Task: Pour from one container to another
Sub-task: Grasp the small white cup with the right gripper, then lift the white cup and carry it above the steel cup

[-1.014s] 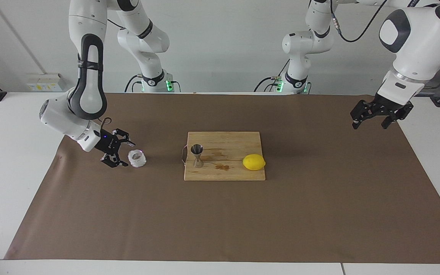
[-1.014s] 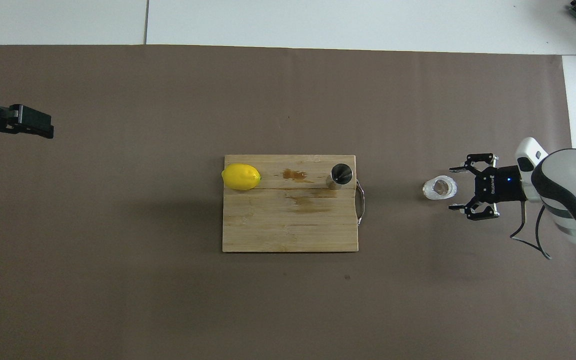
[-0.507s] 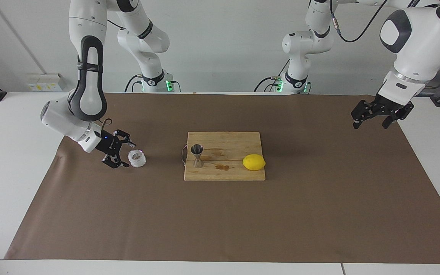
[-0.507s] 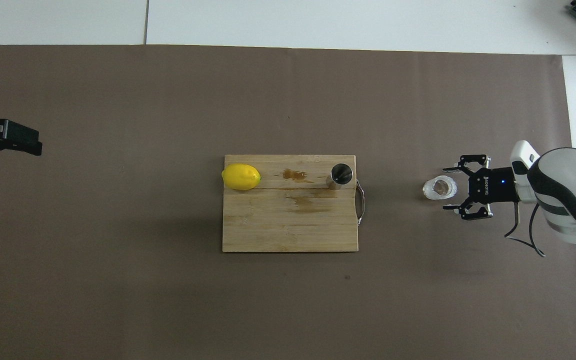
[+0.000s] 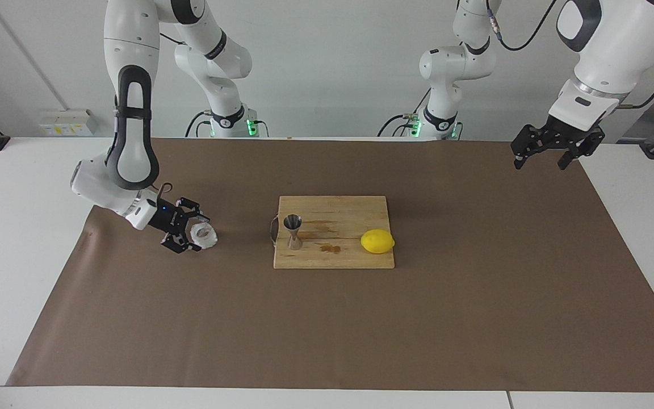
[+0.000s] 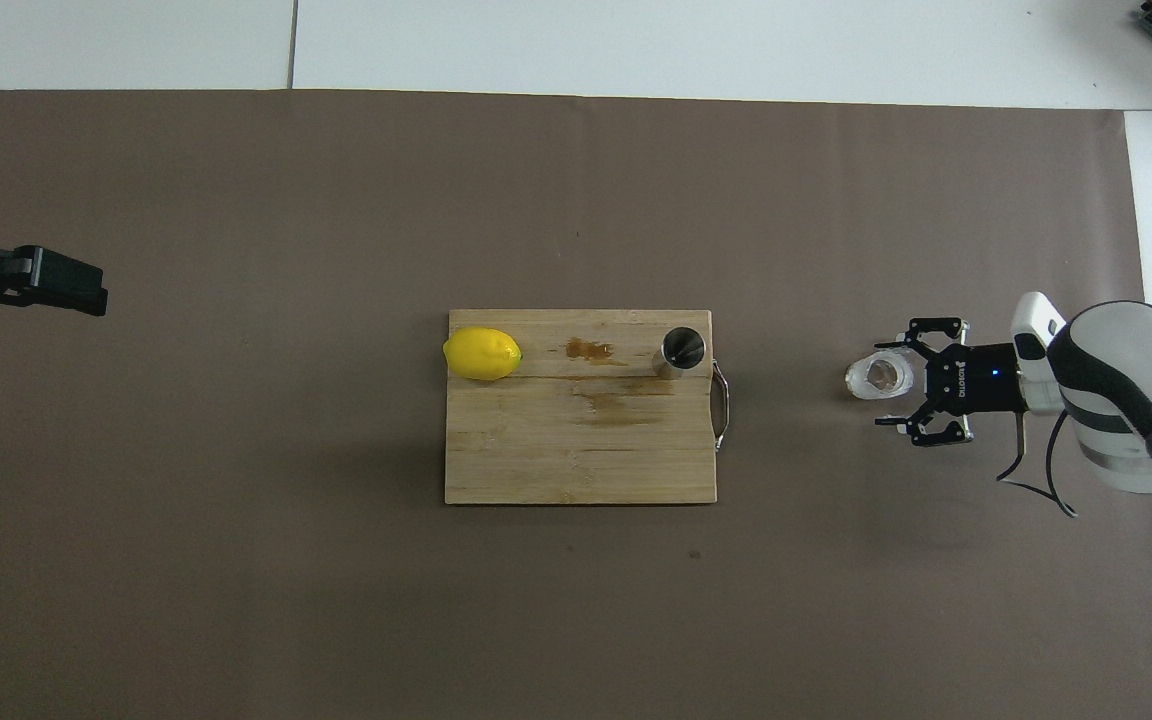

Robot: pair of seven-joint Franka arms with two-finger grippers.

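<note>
My right gripper closes on the crinkled cup next, since its open fingers are around the crinkled cup point(image 6: 891, 371), one on either side of it.
The whitish crinkled cup point(image 5: 205, 234) point(image 6: 879, 375) stands upright on the brown mat toward the right arm's end of the table. My right gripper point(image 5: 192, 232) point(image 6: 889, 385) is low and open beside it, one fingertip on either side of the cup's outer edge, with no grip on it. The steel jigger point(image 5: 293, 231) point(image 6: 683, 350) stands upright on the wooden cutting board point(image 5: 332, 258) point(image 6: 576, 450), at the end nearest the cup. My left gripper point(image 5: 538, 163) point(image 6: 76, 285) hangs open and empty, high over the mat's edge at the left arm's end.
A yellow lemon point(image 5: 377, 241) point(image 6: 482, 354) lies on the board at the end away from the jigger, with brownish stains point(image 6: 591, 349) between them. The board's metal handle point(image 6: 723, 405) sticks out toward the cup. The brown mat point(image 5: 327, 329) covers most of the table.
My right gripper has slid toward the cup, so its open fingertips now flank the cup's edge. The left gripper has risen and drawn back a little. The cup, jigger and lemon have not moved.
</note>
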